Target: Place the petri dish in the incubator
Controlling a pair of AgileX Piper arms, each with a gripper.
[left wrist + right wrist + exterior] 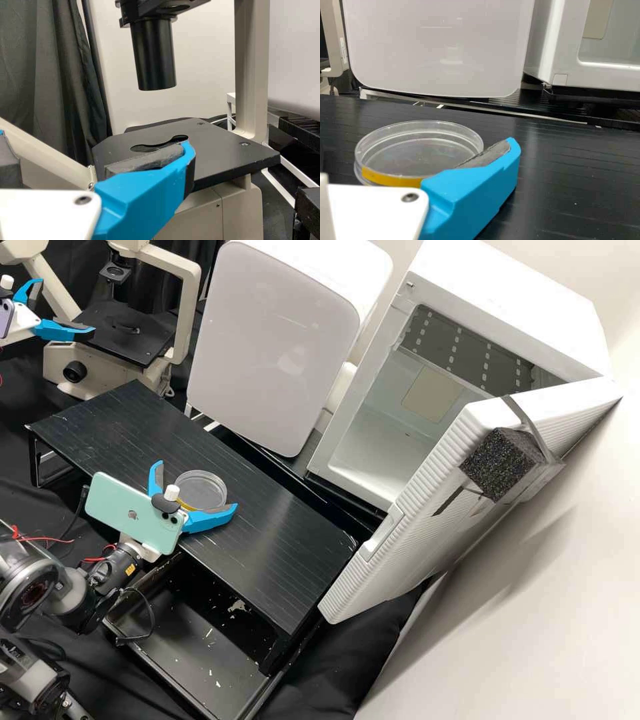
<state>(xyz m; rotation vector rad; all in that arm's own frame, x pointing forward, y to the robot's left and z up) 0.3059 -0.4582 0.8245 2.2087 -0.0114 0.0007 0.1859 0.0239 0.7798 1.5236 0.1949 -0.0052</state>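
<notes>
The petri dish has to go in the incubator, so I should next grab the dish by its yellow-banded side (pixel 191 505) (pixel 392 178) with my right gripper.
On the black raised shelf (pixel 280 533) rests a clear round petri dish (pixel 201 488); in the right wrist view the dish (pixel 420 150) has a yellow band on its side. My right gripper (pixel 197 485) is open, one finger on either side of the dish; whether they touch it I cannot tell. In its wrist view this gripper (pixel 416 148) has one blue finger beside the dish's rim. The white incubator (pixel 520 307) stands at the back right, door (pixel 400 547) swung open. My left gripper (pixel 62 308) is open by the microscope; its wrist view shows the gripper (pixel 100 154) before the stage.
A microscope with a black stage (pixel 127 333) stands at the back left. A closed white appliance (pixel 273 347) is between it and the incubator. Black foam (pixel 500 463) is strapped to the open door. A dark tray (pixel 200 640) lies below the shelf's front edge.
</notes>
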